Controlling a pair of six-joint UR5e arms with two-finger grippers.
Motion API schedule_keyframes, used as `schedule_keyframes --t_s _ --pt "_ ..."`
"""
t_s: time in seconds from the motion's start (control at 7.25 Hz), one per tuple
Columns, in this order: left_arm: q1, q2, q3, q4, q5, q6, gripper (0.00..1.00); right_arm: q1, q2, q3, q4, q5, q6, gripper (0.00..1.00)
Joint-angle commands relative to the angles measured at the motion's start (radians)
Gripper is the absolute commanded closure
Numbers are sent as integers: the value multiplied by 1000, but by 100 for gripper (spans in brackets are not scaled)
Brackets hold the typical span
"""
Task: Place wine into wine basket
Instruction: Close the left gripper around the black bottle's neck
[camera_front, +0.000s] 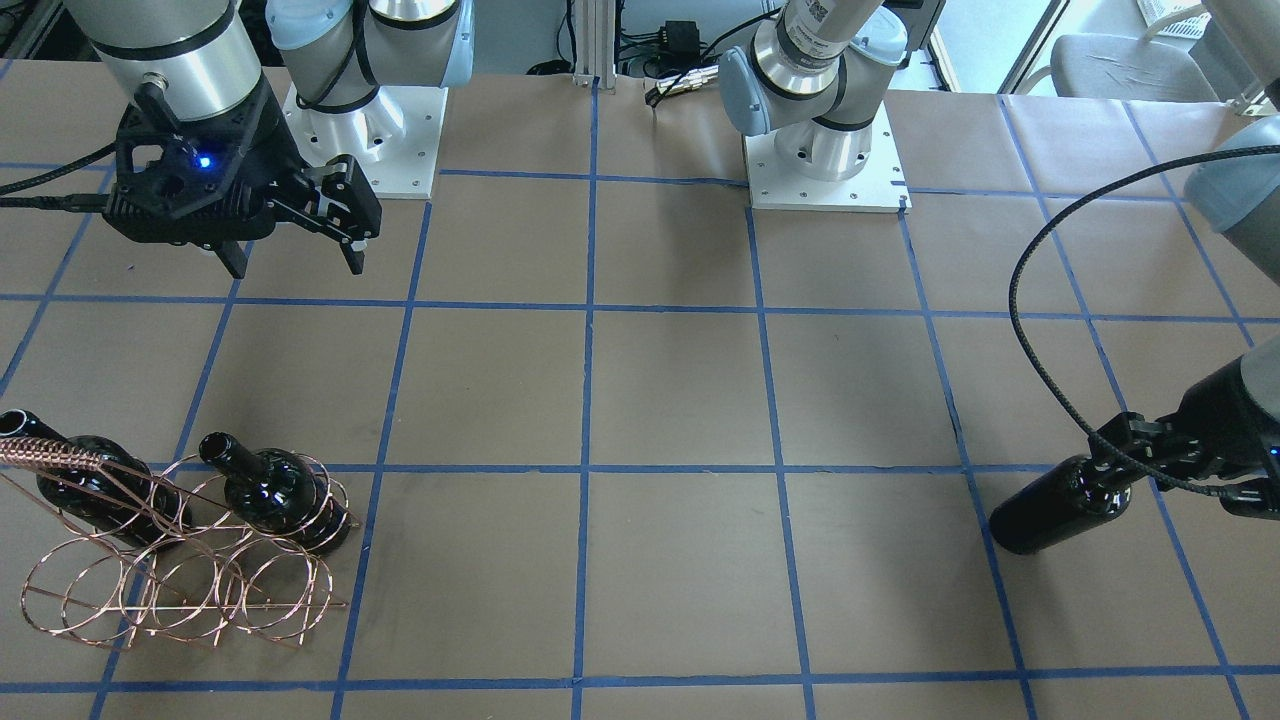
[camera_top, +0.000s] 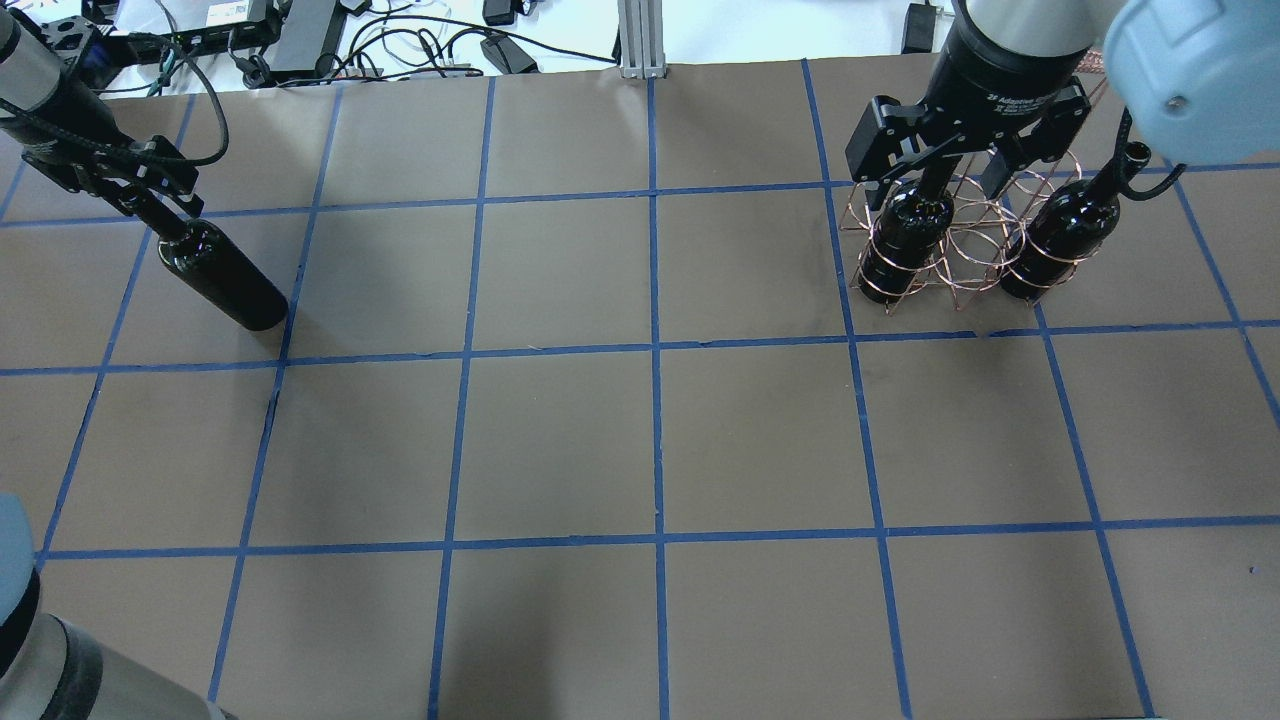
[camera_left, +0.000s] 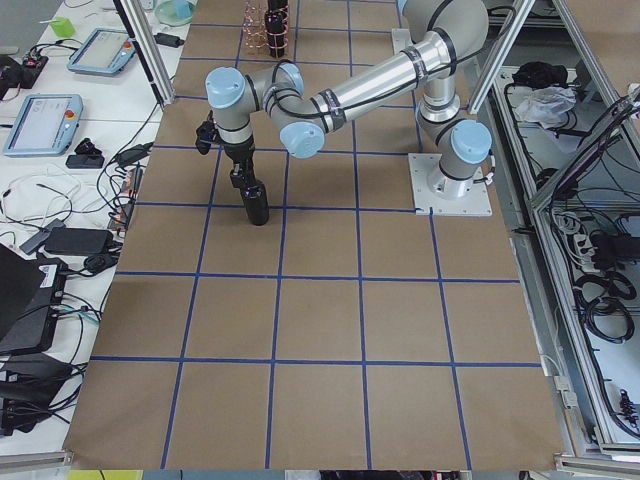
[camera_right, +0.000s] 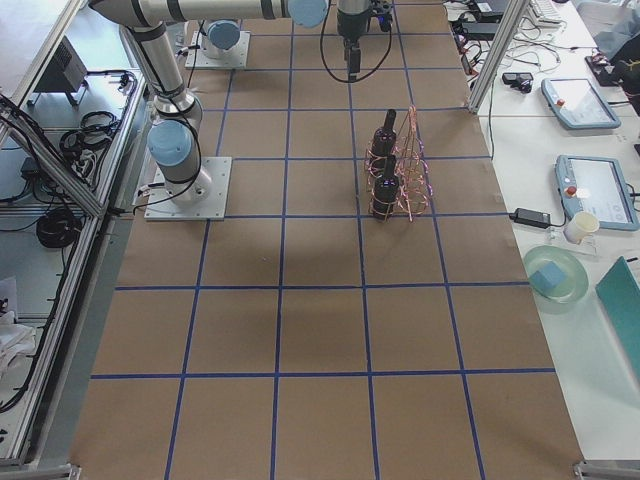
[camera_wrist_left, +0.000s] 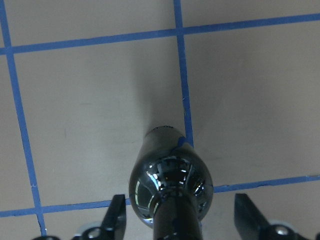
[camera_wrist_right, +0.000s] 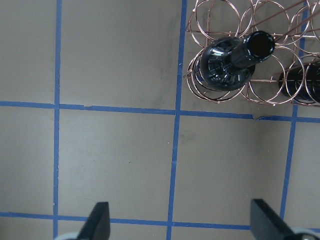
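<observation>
The left gripper should next grab the bottle's slim neck (camera_wrist_left: 176, 215), since the bottle's glossy body bulges wide, and so place the wine into the wine basket.
A dark glossy wine bottle (camera_top: 225, 280) stands upright on the brown table at its left end; it also shows in the front view (camera_front: 1050, 510) and the left wrist view (camera_wrist_left: 170, 182). My left gripper (camera_top: 150, 203) is open, with a finger (camera_wrist_left: 116, 220) on each side of the bottle's neck and gaps between. The copper wire wine basket (camera_top: 975, 255) stands at the far right and holds two more bottles (camera_top: 905, 235) (camera_top: 1065, 230). My right gripper (camera_front: 297, 258) is open and empty, raised above the table on the robot's side of the basket (camera_front: 180, 585).
The table is brown paper with a blue tape grid (camera_top: 655, 350). The two arm bases (camera_front: 825, 150) (camera_front: 370, 130) are bolted at the robot's edge. A black cable (camera_front: 1040, 330) loops from the left arm. Several basket loops (camera_wrist_right: 270, 90) hold nothing.
</observation>
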Motion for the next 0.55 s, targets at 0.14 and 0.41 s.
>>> schedule_keyframes --t_s 0.14,0.41 --pt "0 1 -7 -10 5 3 40 2 0 -2 0 1 0 0" --pt "2 2 -7 -14 6 3 43 0 0 0 0 1 2 0"
